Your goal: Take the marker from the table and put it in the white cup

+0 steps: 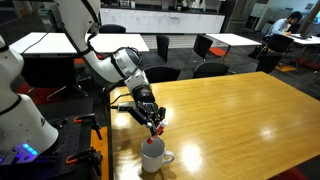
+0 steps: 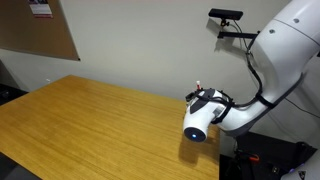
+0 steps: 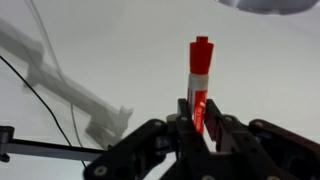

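The red marker's red tip is over the white cup's open rim and the marker would fall into the cup, so it is now time for my gripper to open.
My gripper (image 1: 153, 124) is shut on the red marker (image 3: 199, 80), which stands out between the fingers in the wrist view. In an exterior view the gripper hangs just above the white cup (image 1: 153, 155), which stands upright on the wooden table (image 1: 240, 120) near its front edge. The marker's red tip (image 1: 154, 129) shows just over the cup's rim. In an exterior view the arm's wrist (image 2: 200, 118) hides the cup, and only the marker's whitish end (image 2: 198, 88) shows above it.
White tables (image 1: 45, 42) and dark chairs (image 1: 210, 48) stand behind the wooden table. The robot base and a dark stand (image 1: 75, 140) sit left of the table edge. A camera on a bracket (image 2: 226, 16) is mounted above a plain wall.
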{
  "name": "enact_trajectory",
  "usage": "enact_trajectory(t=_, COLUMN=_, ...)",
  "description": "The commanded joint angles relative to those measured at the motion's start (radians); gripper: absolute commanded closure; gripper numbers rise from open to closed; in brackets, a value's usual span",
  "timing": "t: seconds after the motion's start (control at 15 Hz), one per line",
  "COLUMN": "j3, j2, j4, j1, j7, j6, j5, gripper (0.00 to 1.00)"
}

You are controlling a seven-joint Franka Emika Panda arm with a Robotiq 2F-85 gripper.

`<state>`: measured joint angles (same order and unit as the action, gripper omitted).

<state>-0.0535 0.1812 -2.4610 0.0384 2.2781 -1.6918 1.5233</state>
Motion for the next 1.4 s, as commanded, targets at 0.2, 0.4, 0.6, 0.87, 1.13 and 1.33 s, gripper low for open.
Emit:
enact_trajectory(t=0.2, j3=0.005, j2=0.003, j4=0.003, j1=-0.015, j7=-0.039, j6=-0.013, j5=-0.020, gripper=0.55)
enact_trajectory(t=0.4, j3=0.005, j2=0.002, j4=0.002, j1=-0.016, j7=-0.047, j6=-0.017, j5=-0.020, gripper=0.40)
enact_trajectory(t=0.6, j3=0.006, j2=-0.002, j4=0.002, j1=-0.016, j7=-0.055, j6=-0.019, j5=-0.021, gripper=0.18)
enact_trajectory(t=0.87, j3=0.007, j2=-0.037, j4=-0.009, j1=-0.011, j7=-0.075, j6=-0.038, j5=-0.021, gripper=0.00)
enact_trajectory(t=1.13, j3=0.012, j2=-0.111, j4=-0.016, j1=-0.008, j7=-0.109, j6=-0.057, j5=-0.017, gripper=0.00)
enact_trajectory(t=1.33, j3=0.019, j2=-0.186, j4=-0.020, j1=-0.007, j7=-0.144, j6=-0.093, j5=-0.012, gripper=0.00)
